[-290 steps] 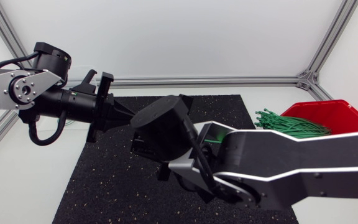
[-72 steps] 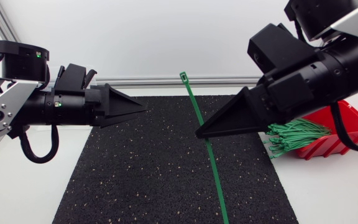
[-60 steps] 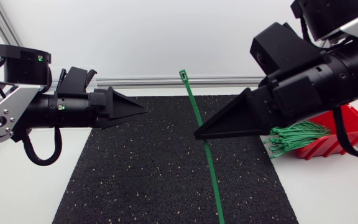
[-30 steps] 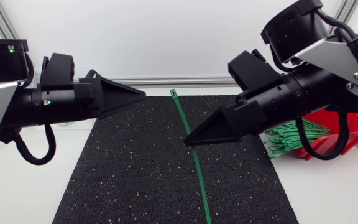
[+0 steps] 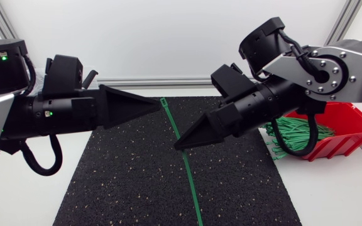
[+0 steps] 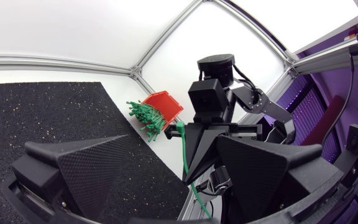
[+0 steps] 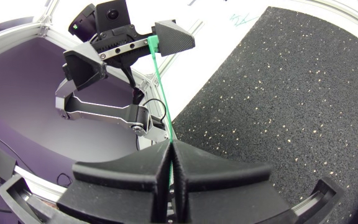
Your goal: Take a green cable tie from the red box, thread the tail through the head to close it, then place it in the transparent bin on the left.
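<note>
I should next grab the green cable tie [image 5: 184,160] with my left gripper by its strap just below the head [image 5: 167,110], so that it stays steady for threading.
A single green cable tie [image 5: 184,160] stands nearly upright over the black mat. My right gripper [image 5: 178,145] is shut on it partway along its length. Its head end [image 5: 164,100] is uppermost and lies just off the tip of my left gripper [image 5: 158,105]. In the right wrist view the cable tie [image 7: 160,93] runs from the shut right gripper [image 7: 169,149] up to a finger [image 7: 174,37] of the left gripper. In the left wrist view the left gripper [image 6: 173,149] stands open, and the cable tie [image 6: 183,149] hangs ahead of the gap. The transparent bin is partly visible behind the left gripper.
The red box [image 5: 347,122] sits at the table's right edge with a bundle of green ties [image 5: 297,135] spilling over its left side. The black mat [image 5: 131,182] covers the middle of the table. Aluminium frame posts stand at the back corners.
The right gripper has carried the tie leftward over the mat. The left gripper has pushed further right, so the tie's head now lies at its tip.
</note>
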Robot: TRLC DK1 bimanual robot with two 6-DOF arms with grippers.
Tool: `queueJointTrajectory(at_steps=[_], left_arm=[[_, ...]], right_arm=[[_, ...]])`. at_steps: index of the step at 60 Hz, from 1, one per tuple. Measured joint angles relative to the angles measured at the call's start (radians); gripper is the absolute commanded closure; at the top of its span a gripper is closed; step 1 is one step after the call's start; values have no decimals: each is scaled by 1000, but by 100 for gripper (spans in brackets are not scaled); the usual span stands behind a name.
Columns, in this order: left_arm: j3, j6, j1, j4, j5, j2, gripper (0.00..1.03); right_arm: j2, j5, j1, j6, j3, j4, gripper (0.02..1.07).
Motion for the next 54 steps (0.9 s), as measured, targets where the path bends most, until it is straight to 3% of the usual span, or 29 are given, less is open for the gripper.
queueJointTrajectory(at_steps=[32, 54], left_arm=[[1, -94, -22, 154, 23, 73, 8], [22, -129, -27, 184, 34, 79, 28]], right_arm=[[5, -22, 1, 104, -2, 148, 101], [29, -80, 0, 150, -8, 237, 101]])
